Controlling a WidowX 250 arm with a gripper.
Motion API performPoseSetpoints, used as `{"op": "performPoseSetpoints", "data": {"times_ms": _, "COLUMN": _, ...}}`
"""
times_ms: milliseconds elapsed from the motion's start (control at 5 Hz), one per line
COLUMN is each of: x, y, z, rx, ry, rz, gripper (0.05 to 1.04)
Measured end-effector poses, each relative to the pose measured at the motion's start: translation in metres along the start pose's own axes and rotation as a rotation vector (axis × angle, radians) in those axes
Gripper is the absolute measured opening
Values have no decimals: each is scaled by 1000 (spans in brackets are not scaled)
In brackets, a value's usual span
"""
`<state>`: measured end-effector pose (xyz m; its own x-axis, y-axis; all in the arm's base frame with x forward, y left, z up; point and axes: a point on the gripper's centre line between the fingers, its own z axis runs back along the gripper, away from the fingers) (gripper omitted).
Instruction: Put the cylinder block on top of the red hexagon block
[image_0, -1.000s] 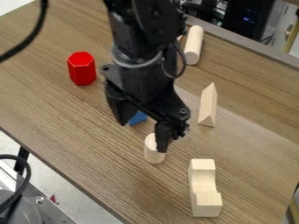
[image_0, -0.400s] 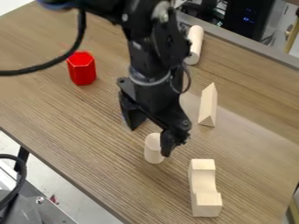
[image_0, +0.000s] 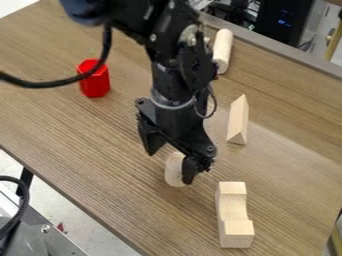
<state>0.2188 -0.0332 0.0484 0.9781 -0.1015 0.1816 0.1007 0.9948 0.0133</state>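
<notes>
My gripper grabs the short wooden cylinder block by its curved side next. Then my gripper sets the cylinder block on the red hexagon block (image_0: 95, 83).
My gripper (image_0: 170, 165) is low over the middle of the table, open, with its two fingers spread apart. The pale wooden cylinder block (image_0: 174, 170) stands upright between and slightly in front of them; the right finger overlaps its right side, and a space separates it from the left finger. Whether the right finger touches it, I cannot tell. Toward the upper left, the red hexagon block (image_0: 95, 83) stands upright, with the arm's black cable crossing in front of its upper part.
A notched wooden block (image_0: 232, 215) lies to the front right of the gripper. Right of the arm is a wooden triangular prism (image_0: 238, 120), and a longer wooden cylinder (image_0: 222, 51) lies near the back edge. The wooden table's (image_0: 80, 165) front edge runs diagonally at lower left.
The gripper has shifted slightly right, then lower and closer around the cylinder block. The blue block seen earlier beside the left finger is now hidden. The cable now crosses the red block.
</notes>
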Motion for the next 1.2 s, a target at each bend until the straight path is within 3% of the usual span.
{"op": "performPoseSetpoints", "data": {"times_ms": 400, "x": 9, "y": 3, "z": -16, "rx": 9, "ry": 20, "rz": 14, "gripper": 972}}
{"op": "performPoseSetpoints", "data": {"times_ms": 800, "x": 23, "y": 11, "z": -22, "rx": 27, "ry": 20, "rz": 67, "gripper": 474}}
{"op": "performPoseSetpoints", "data": {"times_ms": 1000, "x": 23, "y": 12, "z": -19, "rx": 26, "ry": 33, "rz": 65, "gripper": 472}}
{"op": "performPoseSetpoints", "data": {"times_ms": 1200, "x": 34, "y": 14, "z": 6, "rx": 23, "ry": -23, "rz": 67, "gripper": 472}}
